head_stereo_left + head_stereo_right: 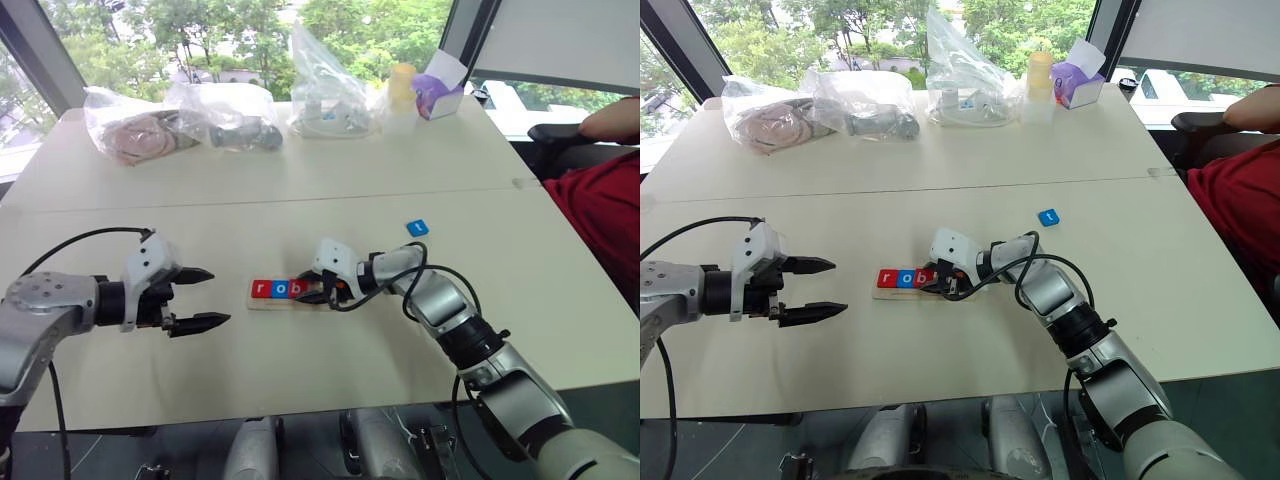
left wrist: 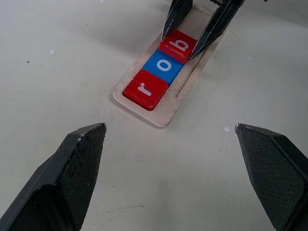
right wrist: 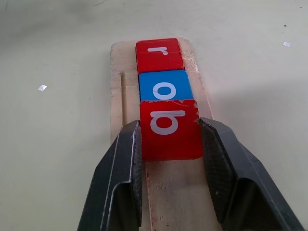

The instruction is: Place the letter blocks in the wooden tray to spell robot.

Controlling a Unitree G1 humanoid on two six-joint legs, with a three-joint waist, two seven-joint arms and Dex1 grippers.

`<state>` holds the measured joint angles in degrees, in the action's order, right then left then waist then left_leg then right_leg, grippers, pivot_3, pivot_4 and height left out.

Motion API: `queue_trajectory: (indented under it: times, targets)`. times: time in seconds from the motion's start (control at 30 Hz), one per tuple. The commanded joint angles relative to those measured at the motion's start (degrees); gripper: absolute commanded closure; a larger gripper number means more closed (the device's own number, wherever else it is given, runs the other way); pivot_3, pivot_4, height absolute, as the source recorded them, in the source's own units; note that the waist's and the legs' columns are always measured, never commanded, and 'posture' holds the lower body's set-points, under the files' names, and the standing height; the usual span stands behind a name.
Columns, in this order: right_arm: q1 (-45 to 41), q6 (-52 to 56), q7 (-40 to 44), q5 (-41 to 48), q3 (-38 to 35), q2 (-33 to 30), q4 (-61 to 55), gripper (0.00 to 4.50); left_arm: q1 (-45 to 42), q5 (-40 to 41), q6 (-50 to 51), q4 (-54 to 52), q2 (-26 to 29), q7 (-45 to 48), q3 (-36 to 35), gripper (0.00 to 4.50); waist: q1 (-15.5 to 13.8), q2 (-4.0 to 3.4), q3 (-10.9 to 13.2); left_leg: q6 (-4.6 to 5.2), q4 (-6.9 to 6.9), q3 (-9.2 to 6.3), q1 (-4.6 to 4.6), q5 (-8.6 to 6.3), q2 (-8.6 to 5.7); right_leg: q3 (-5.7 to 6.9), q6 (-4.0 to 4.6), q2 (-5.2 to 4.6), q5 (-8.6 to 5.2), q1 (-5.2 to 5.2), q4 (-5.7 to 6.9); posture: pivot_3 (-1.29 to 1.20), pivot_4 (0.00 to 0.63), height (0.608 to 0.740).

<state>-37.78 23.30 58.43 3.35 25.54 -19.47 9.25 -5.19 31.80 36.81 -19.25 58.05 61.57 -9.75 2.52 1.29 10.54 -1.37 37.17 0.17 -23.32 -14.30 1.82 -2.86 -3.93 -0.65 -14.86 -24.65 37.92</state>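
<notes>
My right gripper should open now, since the red b block is in the wooden tray (image 1: 265, 304), up against the blue o block.
The wooden tray (image 1: 265, 304) lies mid-table with three letter blocks in a row. From its left end they read red r (image 3: 158, 55), blue o (image 3: 165, 85) and red b (image 3: 169, 137). My right gripper (image 1: 318, 293) reaches in from the right along the tray and is shut on the b block's two sides, the block held just above the tray floor. The tray's right part is hidden behind that gripper. A blue t block (image 1: 417, 228) lies alone on the table, beyond and right of the tray. My left gripper (image 1: 218, 296) hovers open and holds nothing, left of the tray and pointing at it.
Clear plastic bags (image 1: 225, 118) with items, a yellowish bottle (image 1: 401, 85) and a purple box (image 1: 440, 95) line the table's far side. A person's red sleeve (image 1: 605, 215) shows at the right edge. A seam (image 1: 300, 198) crosses the tabletop.
</notes>
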Motion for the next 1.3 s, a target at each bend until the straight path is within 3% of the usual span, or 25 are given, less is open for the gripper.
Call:
queue_trajectory:
  times: [0.03,0.47,0.7,0.93,1.07,1.2,1.3]
  targets:
    - [-0.3,-0.9,0.3,-0.2,-0.6,-0.3,-1.7,3.37,-1.3,-0.2,-0.4,-1.2,-0.3,-0.3,0.4,0.0,0.0,0.0,0.0,0.0,0.0,0.0,0.0,0.0,0.0,0.0,0.0,0.0,0.0,0.0,0.0,0.0,0.15,0.74]
    - [-0.1,-1.4,1.2,-0.9,-0.2,-0.4,-1.2,3.37,-2.1,-0.4,-0.3,-1.2,-0.5,-0.8,0.9,0.0,0.0,0.0,0.0,0.0,0.0,0.0,0.0,0.0,-0.01,0.0,-0.01,0.0,0.01,0.0,0.01,0.0,0.15,0.74]
    - [-0.3,-2.2,0.1,-1.7,-0.4,0.2,-0.6,0.02,-2.0,-0.4,-0.3,-1.3,-0.5,-1.0,0.8,0.0,0.0,0.0,0.0,0.0,0.0,0.0,0.0,0.0,-0.01,0.0,-0.01,0.0,0.01,0.0,0.01,0.0,0.15,0.74]
    - [-0.3,-2.5,-2.3,-0.8,-4.3,-0.8,-3.4,0.02,-1.9,0.9,0.7,-2.8,-1.2,-1.7,0.5,0.0,0.0,0.0,0.0,0.0,0.0,0.0,0.0,0.0,-0.01,0.0,-0.02,0.0,0.01,0.0,0.01,0.0,0.15,0.74]
    - [2.1,7.0,-6.2,5.7,-14.6,-2.3,-12.1,0.02,-2.8,4.5,3.1,-5.8,-2.7,-3.0,-1.0,0.0,-0.3,0.0,0.0,0.0,0.01,-0.07,-0.04,0.0,0.01,0.0,-0.03,-0.05,0.01,0.0,0.01,0.0,0.15,0.74]
    - [6.6,17.5,-18.1,7.3,-26.8,-3.0,-19.7,0.02,-6.3,5.9,3.7,-7.8,-6.7,-6.8,0.5,0.0,-0.6,0.03,0.0,0.0,0.03,-0.17,-0.04,0.0,0.0,0.02,-0.03,-0.06,0.02,0.04,0.02,0.0,0.15,0.74]
    - [13.5,23.0,-24.0,7.5,-31.1,-2.6,-26.0,0.02,-9.0,5.5,3.9,-7.4,-10.2,-8.8,3.4,0.0,-0.8,0.05,0.0,-0.01,0.04,-0.15,-0.02,0.0,-0.07,0.03,-0.03,-0.04,0.02,0.08,0.01,0.0,0.15,0.74]
